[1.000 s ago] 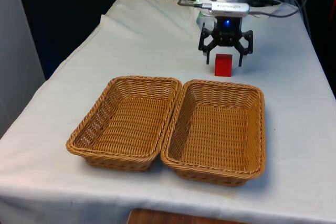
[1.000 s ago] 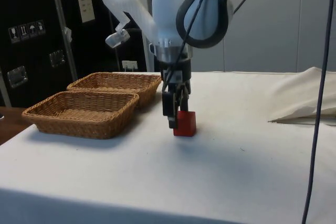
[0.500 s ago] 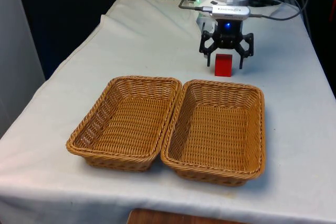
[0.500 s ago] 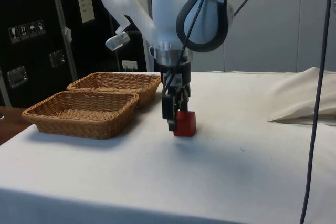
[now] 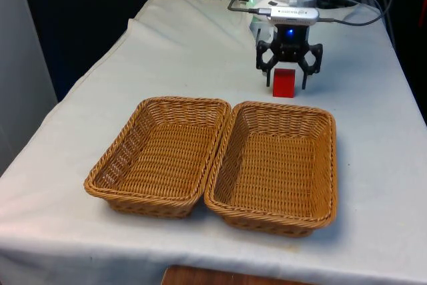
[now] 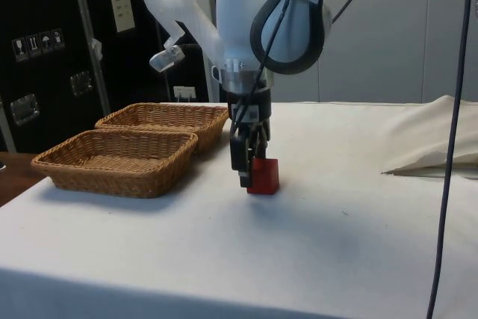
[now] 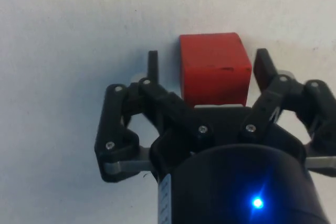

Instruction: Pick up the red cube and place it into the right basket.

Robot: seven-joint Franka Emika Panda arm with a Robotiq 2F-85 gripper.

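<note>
The robot's gripper needs to place the cube into the wicker basket, so it should next grab the opposite sides of the red cube.
The red cube rests on the white cloth just beyond the far rim of the right basket. My gripper is lowered over the cube and open, one finger on each side. In the wrist view one finger stands almost against the cube, while the other finger is a small gap away from it. Both wicker baskets have nothing in them.
The left basket stands side by side with the right one, rims touching. A fold of cloth rises near the table's far side. Cables hang behind the arm.
The fingers have drawn closer together around the cube. The cube has stayed where it was on the cloth.
</note>
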